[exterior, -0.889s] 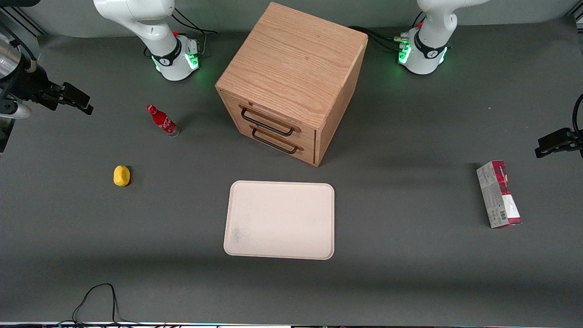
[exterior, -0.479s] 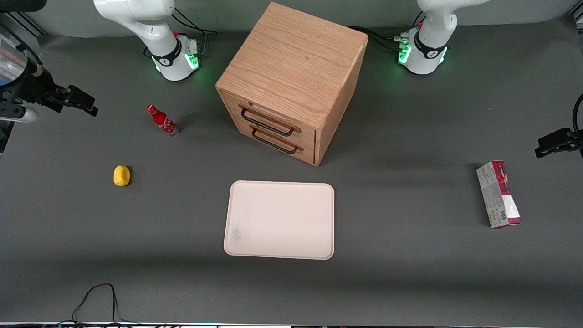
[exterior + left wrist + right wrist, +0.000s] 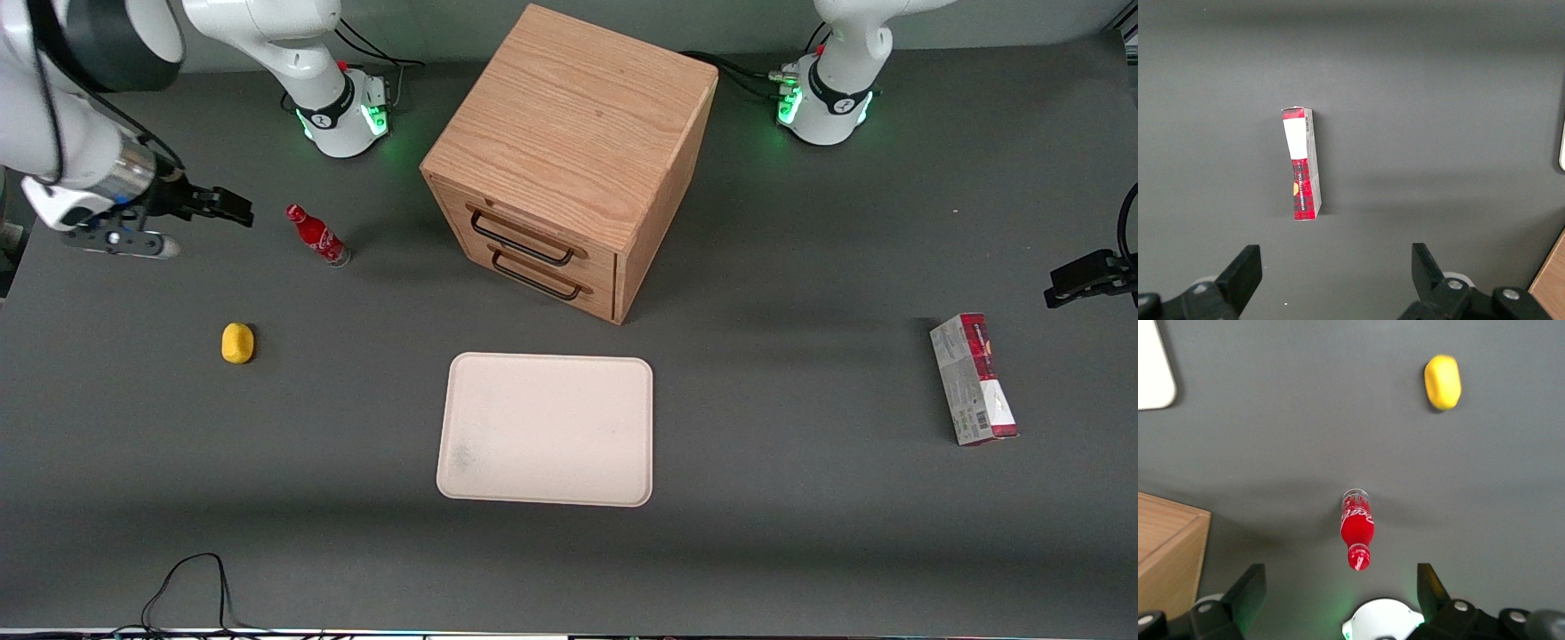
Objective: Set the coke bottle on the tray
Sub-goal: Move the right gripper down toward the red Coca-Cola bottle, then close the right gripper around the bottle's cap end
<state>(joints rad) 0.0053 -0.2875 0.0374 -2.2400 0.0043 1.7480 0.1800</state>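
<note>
Next, my right gripper needs to grab the coke bottle by its end with the cap. That leaves the coke bottle's clear base free to stand on the tray.
The coke bottle is a small red bottle with a red cap and a clear base. It stands on the grey table between the working arm's base and the yellow object. It also shows in the right wrist view. My right gripper hovers above the table beside the bottle, toward the working arm's end, with a gap between them. In the right wrist view the gripper is open and empty, with the bottle's cap near the line between its fingers. The cream tray lies flat, nearer the front camera than the cabinet.
A wooden drawer cabinet stands mid-table, drawers shut. A yellow object lies nearer the camera than the bottle. A red-and-grey carton lies toward the parked arm's end. The working arm's base stands close to the bottle. A cable lies at the front edge.
My right gripper has moved from the table's edge toward the coke bottle, and more of the arm has come into view. The bottle and the tray have not moved.
</note>
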